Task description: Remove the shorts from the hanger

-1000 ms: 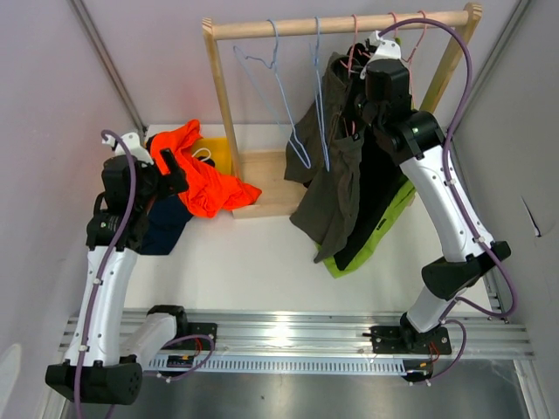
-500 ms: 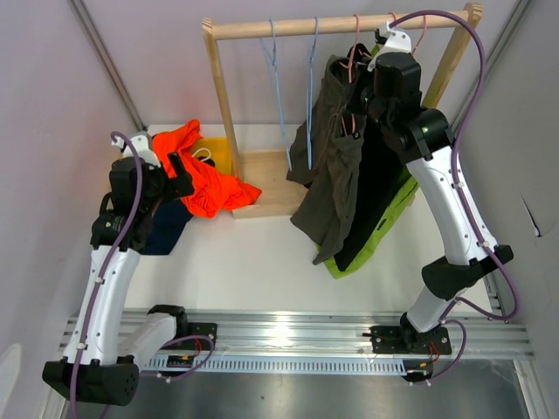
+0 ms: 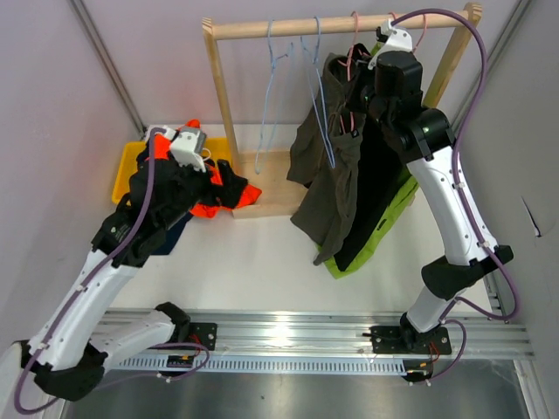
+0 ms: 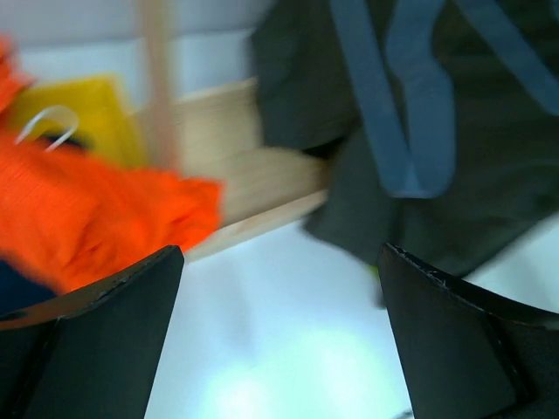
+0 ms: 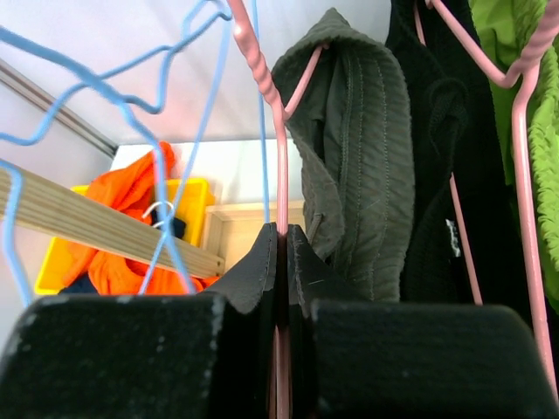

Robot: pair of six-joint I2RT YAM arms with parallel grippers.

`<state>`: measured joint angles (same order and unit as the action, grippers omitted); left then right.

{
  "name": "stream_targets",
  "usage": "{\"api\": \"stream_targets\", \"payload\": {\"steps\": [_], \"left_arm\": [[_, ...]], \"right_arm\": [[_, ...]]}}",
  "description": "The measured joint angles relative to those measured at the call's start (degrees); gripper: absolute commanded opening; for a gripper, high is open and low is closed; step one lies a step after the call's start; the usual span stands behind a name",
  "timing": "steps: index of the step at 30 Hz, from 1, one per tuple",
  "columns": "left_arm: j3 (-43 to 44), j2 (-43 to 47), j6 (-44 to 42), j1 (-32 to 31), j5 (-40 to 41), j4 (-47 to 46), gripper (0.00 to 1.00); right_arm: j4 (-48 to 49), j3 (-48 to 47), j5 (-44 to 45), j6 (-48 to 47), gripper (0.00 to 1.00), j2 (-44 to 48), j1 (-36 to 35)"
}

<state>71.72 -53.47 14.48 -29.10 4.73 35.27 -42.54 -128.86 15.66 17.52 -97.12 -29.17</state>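
Note:
I will next grab the olive-grey shorts (image 3: 336, 166) with my left gripper well above their lower end (image 3: 320, 222), close to the hanger. Then I can pull them off the pink hanger.
Olive-grey shorts (image 3: 336, 166) hang on a pink hanger (image 5: 279, 166) from the wooden rail (image 3: 288, 26). Black shorts (image 3: 376, 192) and lime green shorts (image 3: 397, 209) hang behind them on the right. My right gripper (image 5: 281, 253) is shut on the pink hanger's wire just left of the olive-grey shorts (image 5: 367, 175), high by the rail (image 3: 356, 106). Orange shorts (image 3: 249, 192) and navy shorts (image 3: 175, 231) lie on the table at left. My left gripper (image 3: 229, 188) is open and empty over the orange shorts (image 4: 87, 218); its view (image 4: 279, 349) is blurred.
Two empty blue hangers (image 3: 293, 52) hang on the rail left of the olive-grey shorts. The rack's wooden post (image 3: 223, 96) and base (image 3: 271, 188) stand mid-table. A yellow bin (image 3: 127, 170) sits at the back left. Grey walls close in on both sides.
My left arm has swung right and forward, from beside the orange shorts to over them near the rack base. The blue hangers have swayed. My right gripper holds its place on the pink hanger.

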Motion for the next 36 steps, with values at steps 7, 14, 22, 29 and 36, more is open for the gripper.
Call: {"api": "stream_targets", "payload": {"steps": [7,14,22,29,36], "left_arm": [[8.46,-2.19,-1.75,-22.05,-5.64,-8.35,0.99],[10.25,-13.55,-2.97,-33.48,-9.73,-18.1,0.99],[11.93,-25.11,-3.17,-38.14,-9.42,-21.31,0.99],[15.74,-28.35,-4.63,-39.17,-3.06,-22.18,0.92],[16.59,-29.0,-5.75,-39.28,4.2,-23.04,0.62]], "right_arm": [[1.01,-3.28,3.45,-0.31,0.0,1.03,-4.68],[1.09,-3.28,8.55,-0.63,0.0,4.11,-9.46],[0.35,-2.86,11.39,0.07,0.0,6.84,-10.97],[-0.55,-1.33,10.71,2.38,0.0,10.75,-11.37],[-1.88,-1.31,7.82,5.73,0.0,13.18,-11.54]]}}
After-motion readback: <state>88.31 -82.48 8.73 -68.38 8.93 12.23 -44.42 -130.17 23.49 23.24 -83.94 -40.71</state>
